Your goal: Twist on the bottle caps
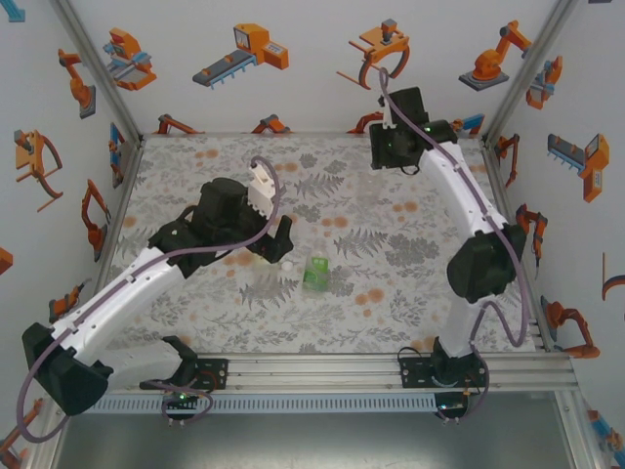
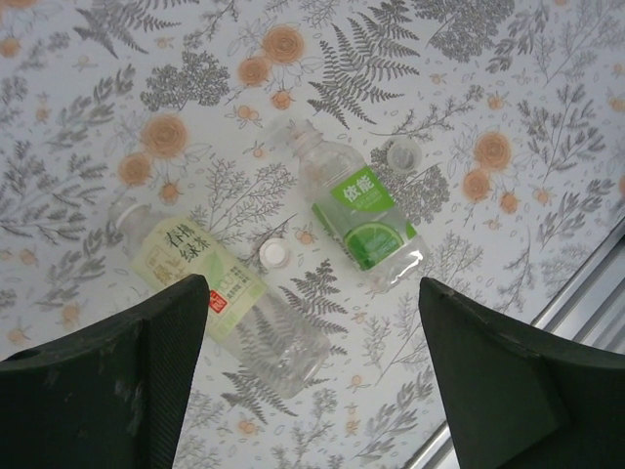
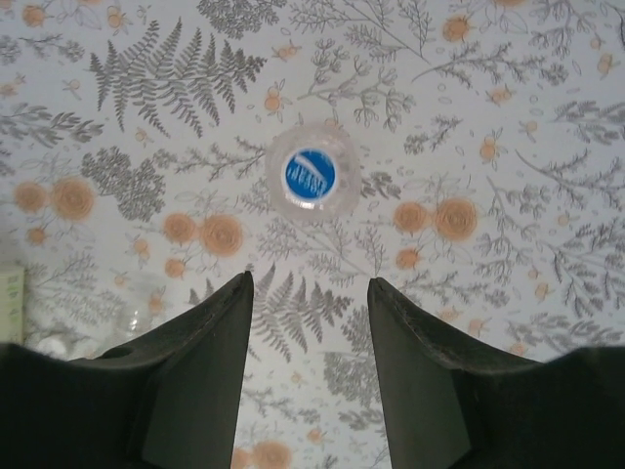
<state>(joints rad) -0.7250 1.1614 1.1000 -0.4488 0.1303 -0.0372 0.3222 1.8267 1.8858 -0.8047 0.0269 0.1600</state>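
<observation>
I need to grip the green-label bottle across its labelled body (image 1: pixel 316 274) (image 2: pixel 366 217) with my left gripper next. The uncapped neck then stays free for screwing on the cap.
My left gripper (image 2: pixel 312 293) hangs open over two bottles that lie on the flowered table. The yellow-label bottle (image 2: pixel 210 283) is just off its left finger, with its neck uncapped. The green-label bottle (image 2: pixel 356 210), also seen from above (image 1: pixel 315 274), lies uncapped to the right. A white cap (image 2: pixel 275 255) rests between them, and a pale greenish cap (image 2: pixel 402 153) lies by the green bottle's neck. At the back right, my right gripper (image 3: pixel 310 283) is open above an upright clear bottle (image 3: pixel 278 191) with a blue cap (image 3: pixel 310 174) on top. Nothing is between its fingers.
The metal rail (image 1: pixel 391 366) at the table's near edge runs close to the lying bottles and shows in the left wrist view (image 2: pixel 586 293). The back wall and side walls enclose the table; my right gripper (image 1: pixel 391 156) sits near the back wall.
</observation>
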